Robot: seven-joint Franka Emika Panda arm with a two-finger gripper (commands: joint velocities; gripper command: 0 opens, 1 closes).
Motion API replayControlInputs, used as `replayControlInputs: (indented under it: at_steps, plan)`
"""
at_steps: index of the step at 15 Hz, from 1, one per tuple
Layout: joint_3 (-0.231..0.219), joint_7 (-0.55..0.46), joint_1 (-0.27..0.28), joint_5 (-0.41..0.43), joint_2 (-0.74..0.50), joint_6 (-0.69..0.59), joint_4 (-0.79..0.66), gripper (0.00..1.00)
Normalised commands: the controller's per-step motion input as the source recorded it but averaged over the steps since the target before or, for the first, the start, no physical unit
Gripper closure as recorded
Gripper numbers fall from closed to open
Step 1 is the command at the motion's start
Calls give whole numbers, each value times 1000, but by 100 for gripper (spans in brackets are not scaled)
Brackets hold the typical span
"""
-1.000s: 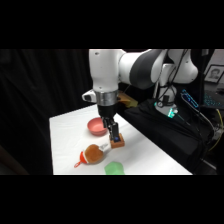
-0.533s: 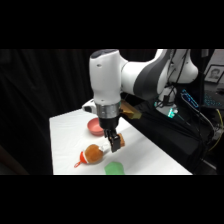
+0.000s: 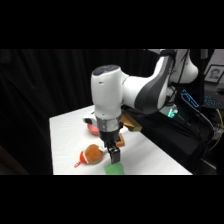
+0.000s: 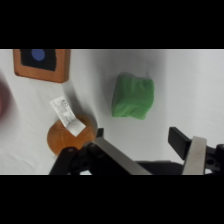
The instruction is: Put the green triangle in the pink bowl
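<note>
The green triangle should go in the pink bowl. My gripper should next grab the green triangle by one end (image 3: 115, 168).
The green triangle (image 4: 133, 96) lies flat on the white table, just ahead of my gripper (image 4: 155, 156), which is open with nothing between its fingers. In the side view the green triangle (image 3: 115, 170) sits at the table's front edge, directly below my gripper (image 3: 114, 154), which hangs a little above it. The pink bowl (image 3: 92, 129) stands farther back, partly hidden behind the arm. In the wrist view only a sliver of the pink bowl (image 4: 3, 102) shows at the left edge.
An orange-brown round plush toy with a white tag (image 4: 67, 115) lies close to the left of the gripper. A brown square block (image 4: 42, 64) with a blue dot lies beyond it. Dark equipment and cables stand right of the table (image 3: 150, 155).
The arm has swung toward the table's front edge, carrying the gripper from beside the brown block to above the green triangle. Nothing on the table has moved.
</note>
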Motion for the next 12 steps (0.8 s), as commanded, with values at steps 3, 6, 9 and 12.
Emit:
replayControlInputs:
  at_steps: [3, 6, 9, 12]
  plan:
    - [-25, 171, 93, 81, 234, 156, 205, 0]
    - [-70, 172, 106, 75, 211, 156, 179, 0]
    - [-94, 146, 107, 90, 158, 166, 125, 0]
    - [-100, 115, 107, 105, 140, 164, 104, 0]
